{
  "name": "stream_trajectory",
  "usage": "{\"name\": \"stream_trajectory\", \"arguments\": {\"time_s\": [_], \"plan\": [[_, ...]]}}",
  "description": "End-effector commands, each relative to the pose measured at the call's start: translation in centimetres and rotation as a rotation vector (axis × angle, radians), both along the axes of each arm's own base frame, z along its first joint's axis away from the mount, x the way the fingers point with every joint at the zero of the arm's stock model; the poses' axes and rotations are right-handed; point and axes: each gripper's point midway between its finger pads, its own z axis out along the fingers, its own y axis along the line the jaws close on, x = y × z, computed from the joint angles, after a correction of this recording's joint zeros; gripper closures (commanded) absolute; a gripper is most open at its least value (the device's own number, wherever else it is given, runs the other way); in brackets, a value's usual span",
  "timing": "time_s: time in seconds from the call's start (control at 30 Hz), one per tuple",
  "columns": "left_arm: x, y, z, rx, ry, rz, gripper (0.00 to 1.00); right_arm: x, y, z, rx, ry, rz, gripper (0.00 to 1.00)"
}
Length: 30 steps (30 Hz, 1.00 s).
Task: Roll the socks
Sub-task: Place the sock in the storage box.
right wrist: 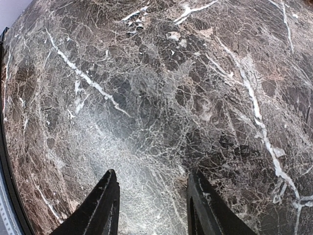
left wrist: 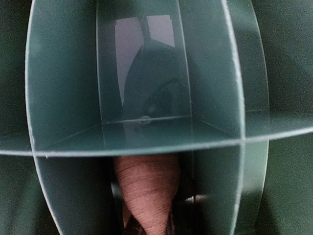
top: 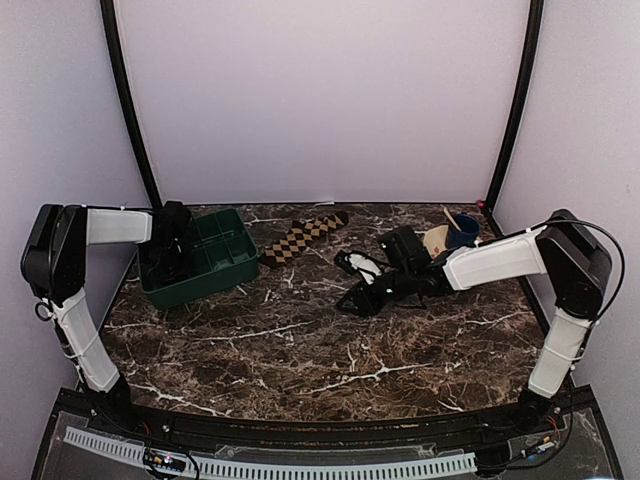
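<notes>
My left gripper releases the tan sock (left wrist: 146,193) now, since the sock hangs low between the green dividers and would land in one section of the tray.
The brown-and-black checkered sock (top: 300,240) lies flat and stretched out on the marble, just right of the green tray (top: 226,250). My left gripper (top: 170,262) reaches down into the tray's left part. In the left wrist view it is shut on the tan sock (left wrist: 146,193), a twisted bundle hanging among the tray's green dividers (left wrist: 215,98). My right gripper (top: 358,283) hovers low over the middle of the table. It is open (right wrist: 152,174), with only bare marble between its black fingers (right wrist: 103,205).
A beige bowl (top: 437,240) and a blue cup (top: 462,232) stand at the back right, behind the right arm. The tray sits at the back left near the black frame post (top: 130,110). Dark veined marble (top: 320,350) fills the front.
</notes>
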Motion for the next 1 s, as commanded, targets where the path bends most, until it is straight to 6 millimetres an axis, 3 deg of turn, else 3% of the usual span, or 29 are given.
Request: {"name": "stream_trajectory", "arguments": {"time_s": [0.0,0.17,0.27,0.4,0.6,0.97], "plan": [[0.4,-0.2,-0.2,-0.037,-0.001,0.012,1.0,0.2,1.0,0.6,0.012,-0.018,0.027,0.57],[0.6,-0.3,-0.3,-0.055,-0.003,0.007,0.99,0.2,1.3,0.6,0.008,-0.016,0.033,0.57],[0.7,-0.4,0.0,-0.061,-0.013,0.003,0.81,0.1,1.4,0.5,0.004,-0.014,0.034,0.57],[0.8,-0.5,1.0,-0.071,-0.039,0.002,0.77,0.1,1.7,0.6,0.002,-0.015,0.038,0.56],[0.6,-0.6,2.4,-0.081,-0.065,0.005,0.57,-0.2,2.3,0.9,-0.002,-0.021,0.051,0.56],[0.1,-0.5,4.5,-0.091,-0.101,0.016,0.51,-0.4,2.6,1.7,0.001,-0.044,0.054,0.56]]}}
